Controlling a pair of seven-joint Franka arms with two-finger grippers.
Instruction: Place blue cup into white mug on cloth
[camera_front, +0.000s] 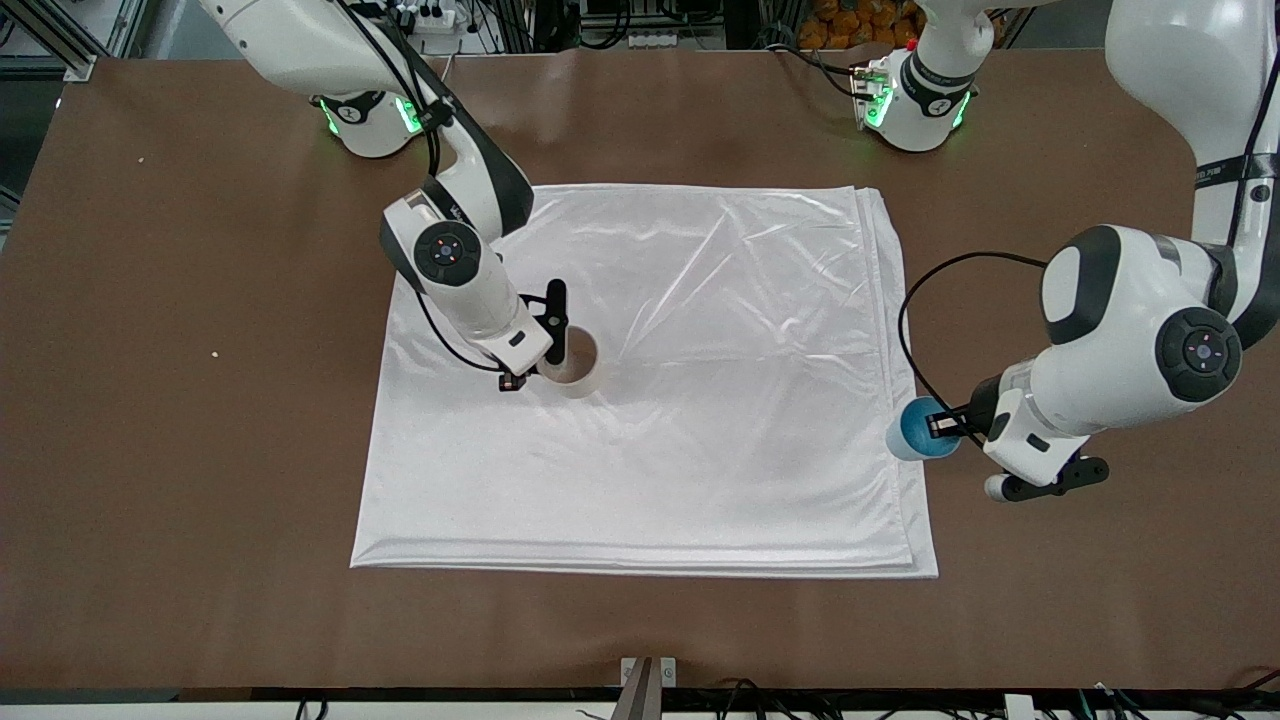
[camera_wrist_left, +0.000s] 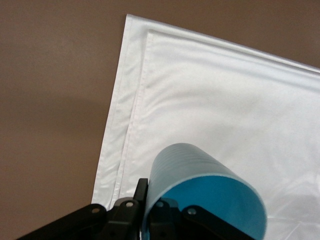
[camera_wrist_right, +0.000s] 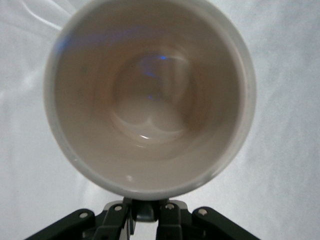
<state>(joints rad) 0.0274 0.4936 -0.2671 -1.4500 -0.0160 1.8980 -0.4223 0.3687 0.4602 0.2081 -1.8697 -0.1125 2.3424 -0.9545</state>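
Observation:
I should lower the mug about 6 cm and move it about 6 cm toward the cloth's middle (camera_front: 638, 378) with my right gripper before I release it. In the front view the mug's base hangs short of that middle.
The white mug (camera_front: 572, 363) is upright at the cloth (camera_front: 700, 460), toward the right arm's end. My right gripper (camera_front: 537, 370) is shut on its dark handle; in the right wrist view the mug (camera_wrist_right: 150, 95) shows its empty beige interior, with the gripper (camera_wrist_right: 150, 214) at the handle. I cannot tell whether the mug rests on the cloth or hangs just above it. My left gripper (camera_front: 941, 427) is shut on the blue cup (camera_front: 917, 428), one finger inside its wall and one outside. It holds the cup tilted over the cloth's edge at the left arm's end. The left wrist view shows the cup (camera_wrist_left: 200, 175), the gripper (camera_wrist_left: 149, 212) and the cloth's layered corner (camera_wrist_left: 135, 100).
The cloth lies on a brown table (camera_front: 200, 480). Both arm bases (camera_front: 910, 100) stand along the table's edge farthest from the front camera. A small pale crumb (camera_front: 215, 353) lies toward the right arm's end. A metal bracket (camera_front: 647, 680) sits at the table's near edge.

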